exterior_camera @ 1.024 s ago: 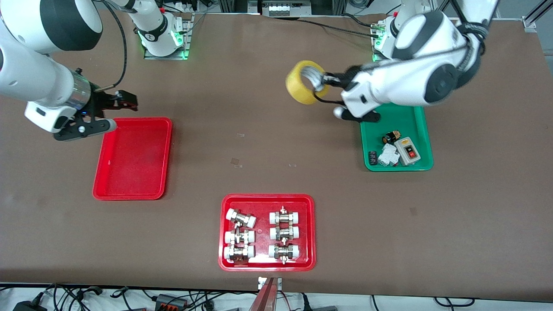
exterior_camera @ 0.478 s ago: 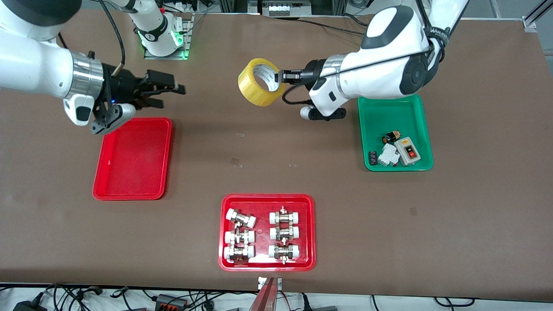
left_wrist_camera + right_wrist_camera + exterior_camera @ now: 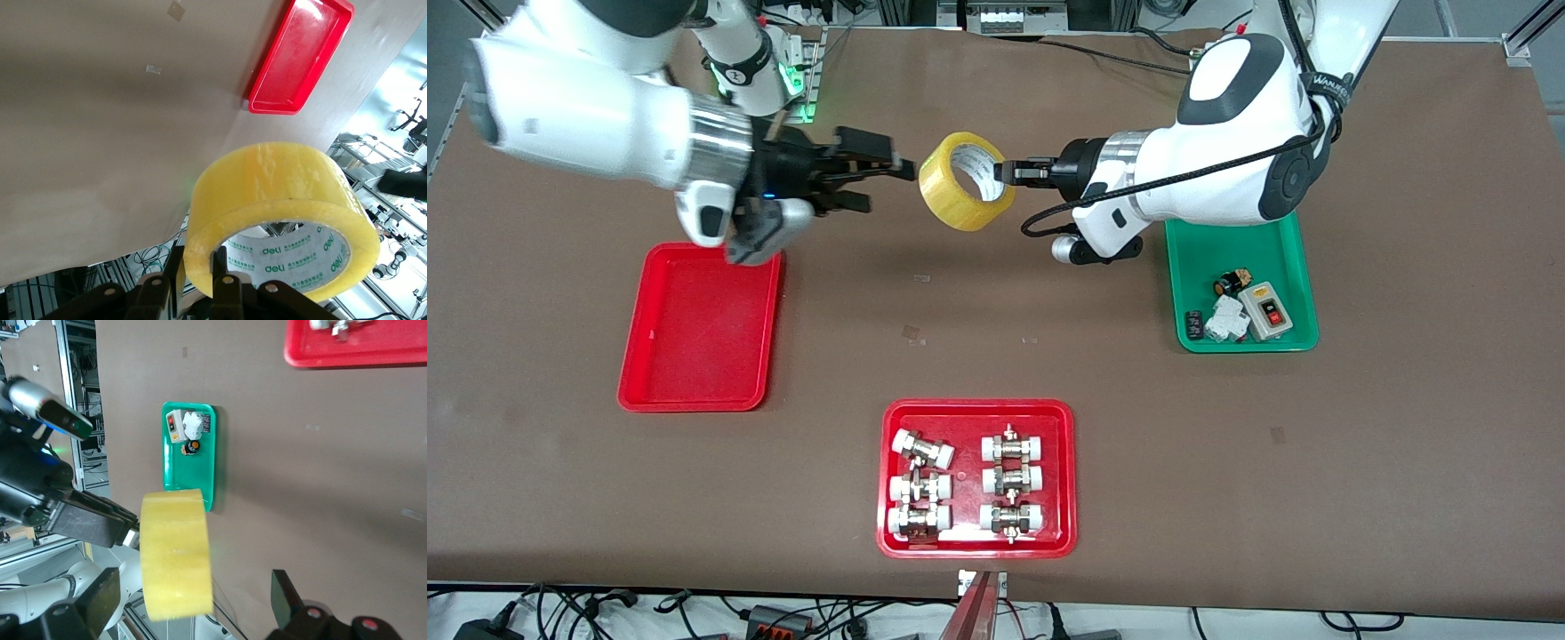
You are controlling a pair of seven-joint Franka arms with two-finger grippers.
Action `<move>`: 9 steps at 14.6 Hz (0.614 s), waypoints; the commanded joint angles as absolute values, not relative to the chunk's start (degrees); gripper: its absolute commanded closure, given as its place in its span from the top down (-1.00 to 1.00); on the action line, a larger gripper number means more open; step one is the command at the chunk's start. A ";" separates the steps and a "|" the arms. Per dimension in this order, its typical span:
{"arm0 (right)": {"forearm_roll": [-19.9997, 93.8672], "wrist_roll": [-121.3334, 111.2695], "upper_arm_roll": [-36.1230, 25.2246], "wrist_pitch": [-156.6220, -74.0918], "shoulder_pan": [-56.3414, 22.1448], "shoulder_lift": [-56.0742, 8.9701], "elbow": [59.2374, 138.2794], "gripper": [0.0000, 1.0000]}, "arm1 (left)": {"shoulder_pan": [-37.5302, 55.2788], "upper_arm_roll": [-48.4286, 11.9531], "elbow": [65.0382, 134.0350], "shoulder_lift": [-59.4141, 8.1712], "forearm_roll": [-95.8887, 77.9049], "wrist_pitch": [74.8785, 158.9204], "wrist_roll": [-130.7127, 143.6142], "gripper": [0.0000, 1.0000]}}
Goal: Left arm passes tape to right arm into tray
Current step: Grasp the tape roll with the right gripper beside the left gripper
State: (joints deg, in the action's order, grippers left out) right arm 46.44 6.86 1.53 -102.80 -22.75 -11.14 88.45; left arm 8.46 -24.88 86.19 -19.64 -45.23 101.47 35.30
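The right gripper grabs the yellow tape (image 3: 963,181) by its ring's flat sides next and takes it to the plain red tray (image 3: 694,338).
The yellow tape (image 3: 963,181) hangs in the air over the table's middle, held by its wall in my left gripper (image 3: 1003,172), which is shut on it. In the left wrist view the tape (image 3: 280,200) fills the foreground with one of the fingers (image 3: 221,270) inside its hole. My right gripper (image 3: 889,182) is open just beside the tape. In the right wrist view the tape (image 3: 177,553) sits between its spread fingers (image 3: 100,593) without touching them. The plain red tray (image 3: 694,338) lies empty at the right arm's end, also seen in the left wrist view (image 3: 300,60).
A green tray (image 3: 1183,267) with small electrical parts lies at the left arm's end, under the left arm. A wider red tray (image 3: 976,406) with pipe fittings lies nearer the front camera. Cables and the arm bases line the table's back edge.
The left arm carried the tape from near the green tray toward the table's middle. The right gripper left the plain red tray's corner and came up to the tape, fingers open.
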 commanded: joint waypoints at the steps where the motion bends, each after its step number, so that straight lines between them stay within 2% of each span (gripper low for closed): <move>1: 48.59 7.65 0.97 -104.06 -23.99 -12.48 87.36 1.00 | 7.65 -24.96 84.37 -20.13 -46.41 100.72 34.89 -0.99; 9: 51.59 7.56 0.97 -104.67 -25.05 -13.97 87.45 1.00 | 7.29 -24.96 84.37 -20.04 -46.32 100.37 34.80 -0.99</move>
